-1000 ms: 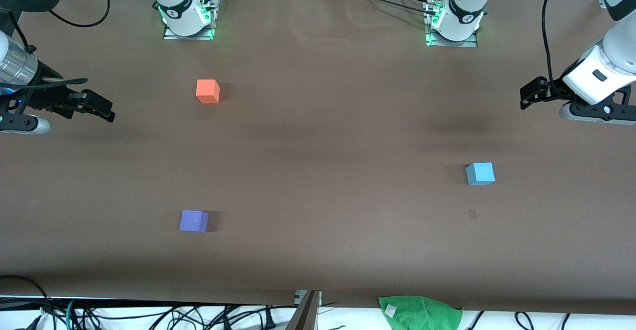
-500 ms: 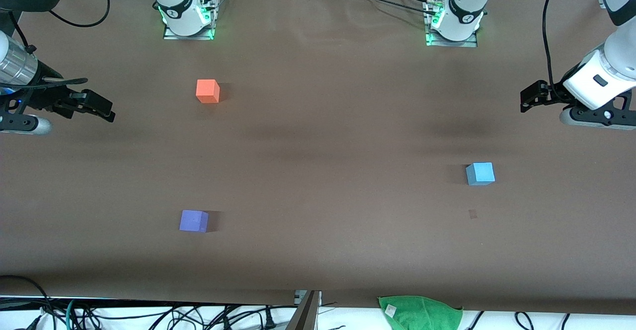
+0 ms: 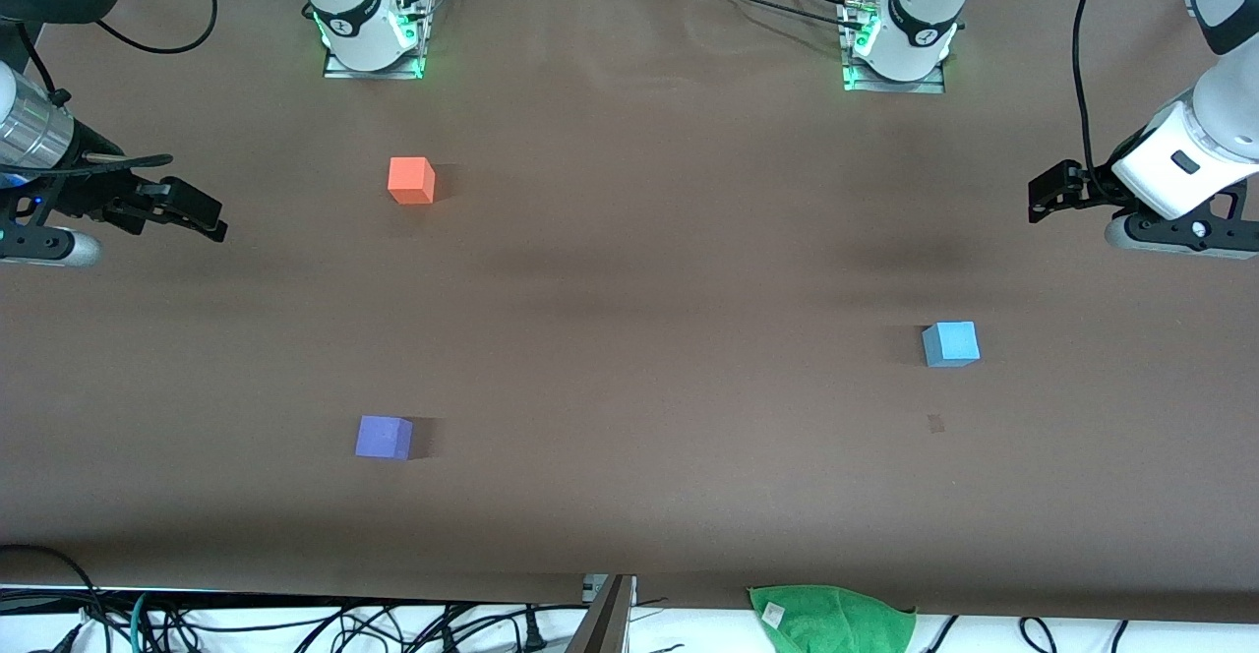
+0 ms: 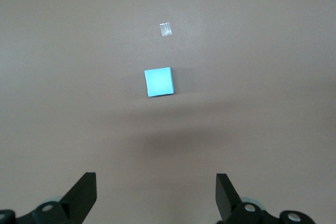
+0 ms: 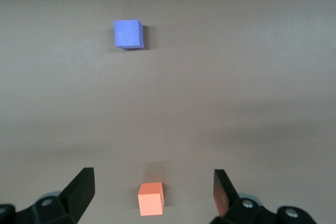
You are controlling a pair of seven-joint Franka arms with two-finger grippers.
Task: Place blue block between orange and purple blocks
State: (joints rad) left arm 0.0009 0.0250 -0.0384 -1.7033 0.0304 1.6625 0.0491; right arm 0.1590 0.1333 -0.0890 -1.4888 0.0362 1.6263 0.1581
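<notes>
My left gripper needs to grab the opposite sides of the light blue block [image 3: 950, 343] next, so that it can put the block between the orange and purple blocks.
The light blue block [image 3: 950, 343] [image 4: 158, 82] sits alone on the brown table toward the left arm's end. Toward the right arm's end, the orange block [image 3: 411, 180] [image 5: 151, 199] lies farther from the front camera than the purple block [image 3: 384, 437] [image 5: 128, 33], with a wide gap of bare table between them. My left gripper [image 3: 1043, 196] [image 4: 156, 192] hangs open and empty over the table at its own end, apart from the blue block. My right gripper [image 3: 202, 215] [image 5: 154, 178] hangs open and empty at its own end, apart from the orange block.
A small pale scrap [image 3: 935, 423] [image 4: 165, 29] lies on the table, nearer the front camera than the blue block. A green cloth [image 3: 831, 619] hangs at the table's front edge. The arm bases [image 3: 372, 33] [image 3: 900, 43] stand along the back edge.
The left arm's wrist has shifted slightly at its end of the table. The blocks and the right arm have not moved.
</notes>
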